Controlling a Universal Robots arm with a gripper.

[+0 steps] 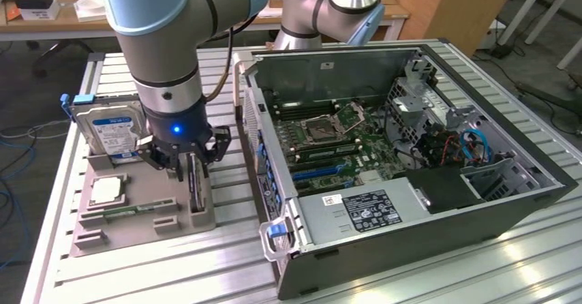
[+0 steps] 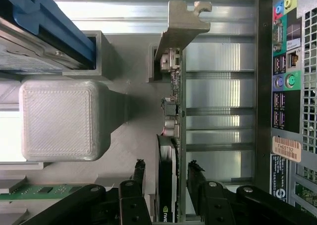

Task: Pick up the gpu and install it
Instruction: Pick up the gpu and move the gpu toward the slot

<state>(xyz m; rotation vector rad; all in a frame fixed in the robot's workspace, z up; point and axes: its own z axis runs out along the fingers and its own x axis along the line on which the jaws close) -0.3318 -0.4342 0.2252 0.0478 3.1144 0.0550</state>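
Observation:
The card's bracket end bends outward and parts stick out beside it, so the robot's gripper should grab the card by its flat black casing (image 1: pixel 193 180) next.
The card (image 1: pixel 196 187) stands on edge in a slot of the grey holder (image 1: pixel 136 234), at the holder's side nearest the computer case. It is a thin dark card; in the wrist view the card (image 2: pixel 176 101) ends in a silvery bracket (image 2: pixel 182 23). My gripper (image 1: pixel 188 162) hangs straight above the card. Seen from the wrist, the gripper (image 2: pixel 167 171) is open, and its black fingers (image 2: pixel 140 173) straddle the card with a small gap on each side.
On the same holder stand a silver blue-labelled hard drive (image 1: pixel 109 130), a square CPU chip (image 1: pixel 106 189) and a green memory stick (image 1: pixel 123 213). The open computer case (image 1: pixel 509 202) lies at the exterior view's right, with its rear ports (image 2: pixel 285 86) close by. A second arm (image 1: pixel 332 11) stands behind.

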